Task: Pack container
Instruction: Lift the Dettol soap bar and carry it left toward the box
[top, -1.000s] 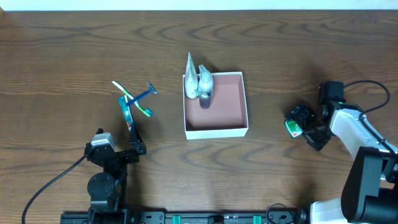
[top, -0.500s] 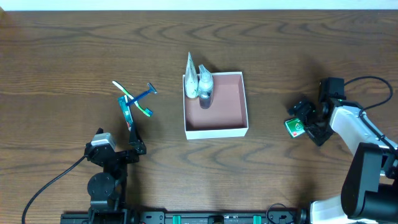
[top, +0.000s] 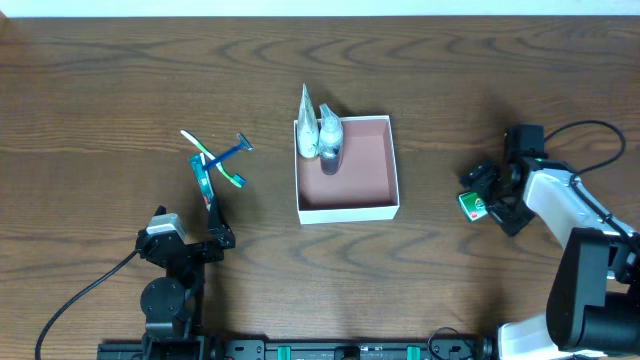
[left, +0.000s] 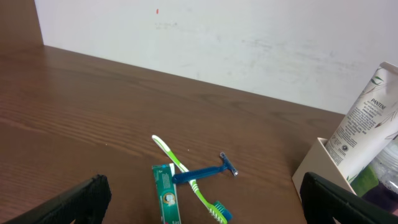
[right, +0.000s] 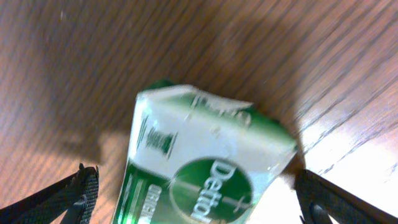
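The Dettol soap packet (top: 472, 205) should lie flat in the container (top: 365, 165). My right gripper should hold the packet by its long sides next, so the packet's printed side stays uncovered.
The container (top: 365, 165), a shallow white box with a pinkish-brown bottom, sits mid-table; its corner shows in the left wrist view (left: 311, 168). A white Pantene tube (top: 307, 125) and a clear bottle (top: 330, 140) stand in its far left corner. A green-and-white Dettol soap packet (top: 472, 205) lies on the table at the right. My right gripper (top: 488, 198) is open around it; in the right wrist view the packet (right: 205, 162) fills the space between the fingers (right: 193, 199). My left gripper (top: 215, 238) is open and empty at the front left.
Left of the container lie a green toothpaste box (top: 205, 180), a green toothbrush (top: 215, 160) and a blue razor (top: 232, 150), crossing each other. They also show ahead of the left fingers (left: 199, 199). A white wall backs the table.
My right gripper has shifted slightly left and toward the far side, closer round the soap packet. The left arm and the other things have not moved.
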